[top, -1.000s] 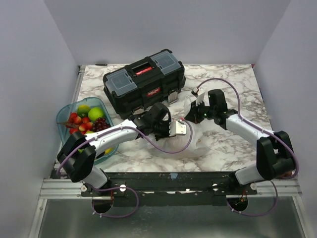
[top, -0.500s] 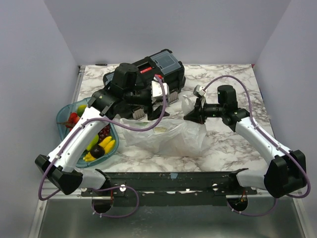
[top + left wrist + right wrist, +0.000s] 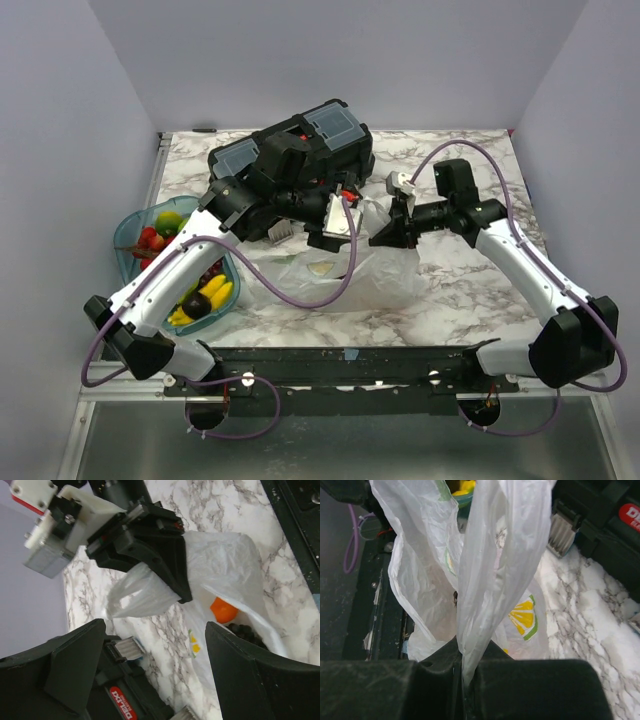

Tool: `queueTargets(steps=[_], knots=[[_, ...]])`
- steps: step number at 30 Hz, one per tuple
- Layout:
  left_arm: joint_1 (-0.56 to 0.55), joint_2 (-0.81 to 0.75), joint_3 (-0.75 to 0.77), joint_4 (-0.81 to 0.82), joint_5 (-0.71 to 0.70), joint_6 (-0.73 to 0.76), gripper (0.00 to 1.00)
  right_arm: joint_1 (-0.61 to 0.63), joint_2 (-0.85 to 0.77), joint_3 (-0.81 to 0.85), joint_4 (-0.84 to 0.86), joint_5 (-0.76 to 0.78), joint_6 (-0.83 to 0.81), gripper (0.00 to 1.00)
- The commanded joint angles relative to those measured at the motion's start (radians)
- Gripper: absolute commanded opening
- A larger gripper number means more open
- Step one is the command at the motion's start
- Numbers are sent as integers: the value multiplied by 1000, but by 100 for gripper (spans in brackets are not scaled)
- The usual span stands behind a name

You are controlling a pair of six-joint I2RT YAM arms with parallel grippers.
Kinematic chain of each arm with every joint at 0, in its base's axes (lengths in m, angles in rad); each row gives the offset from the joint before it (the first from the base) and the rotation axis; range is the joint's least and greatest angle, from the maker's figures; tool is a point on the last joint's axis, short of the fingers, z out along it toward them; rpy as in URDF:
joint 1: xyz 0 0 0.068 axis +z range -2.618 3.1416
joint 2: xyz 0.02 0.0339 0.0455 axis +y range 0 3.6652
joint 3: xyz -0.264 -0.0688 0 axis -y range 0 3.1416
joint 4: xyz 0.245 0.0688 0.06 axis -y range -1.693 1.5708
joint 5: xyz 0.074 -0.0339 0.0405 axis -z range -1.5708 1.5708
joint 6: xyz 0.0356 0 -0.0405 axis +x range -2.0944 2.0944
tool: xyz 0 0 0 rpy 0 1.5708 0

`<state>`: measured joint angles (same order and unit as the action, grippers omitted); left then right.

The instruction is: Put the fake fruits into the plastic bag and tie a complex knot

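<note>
I need to grab the bag's pulled-up piece by its loose end (image 3: 373, 212) (image 3: 120, 601) with my left gripper next, so the rest of that piece stays free to form the knot.
The plastic bag (image 3: 340, 272) lies crumpled on the marble in front of the toolbox. My right gripper (image 3: 392, 230) is shut on a pulled-up strip of its rim (image 3: 485, 580), jaws pinched together on the film (image 3: 462, 672). In the left wrist view an orange fruit (image 3: 223, 611) and dark grapes (image 3: 245, 632) show inside the bag. My left gripper (image 3: 335, 220) hangs open above the bag's far edge with marble, toolbox and part of the bag in view between its fingers (image 3: 156, 647). More fake fruits (image 3: 195, 292), red, green, yellow and dark, sit in the teal tray.
A black toolbox (image 3: 290, 160) with grey-blue lids stands right behind the bag, close under my left wrist. The teal tray (image 3: 128, 250) is at the left edge. Purple cables loop off both arms. Walls close in the table on three sides.
My left gripper has opened and the left arm has risen from the bag toward the toolbox. The right gripper has lifted the bag's rim slightly, still pinching it.
</note>
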<state>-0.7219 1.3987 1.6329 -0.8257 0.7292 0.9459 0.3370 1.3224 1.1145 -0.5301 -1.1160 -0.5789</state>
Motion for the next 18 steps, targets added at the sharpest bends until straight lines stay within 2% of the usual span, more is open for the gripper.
queueTargets(steps=[1, 6, 10, 18], knots=[[-11, 38, 66, -13, -60, 98, 84, 30, 23, 27, -122, -41, -86, 9], [-14, 43, 70, -14, -69, 146, 84, 59, 36, 37, -164, -33, -135, 9], [-22, 53, 73, -92, -35, 271, 83, 71, 55, 53, -197, -38, -172, 9], [-59, 88, 66, -116, -71, 356, 71, 103, 72, 82, -249, -27, -233, 11]])
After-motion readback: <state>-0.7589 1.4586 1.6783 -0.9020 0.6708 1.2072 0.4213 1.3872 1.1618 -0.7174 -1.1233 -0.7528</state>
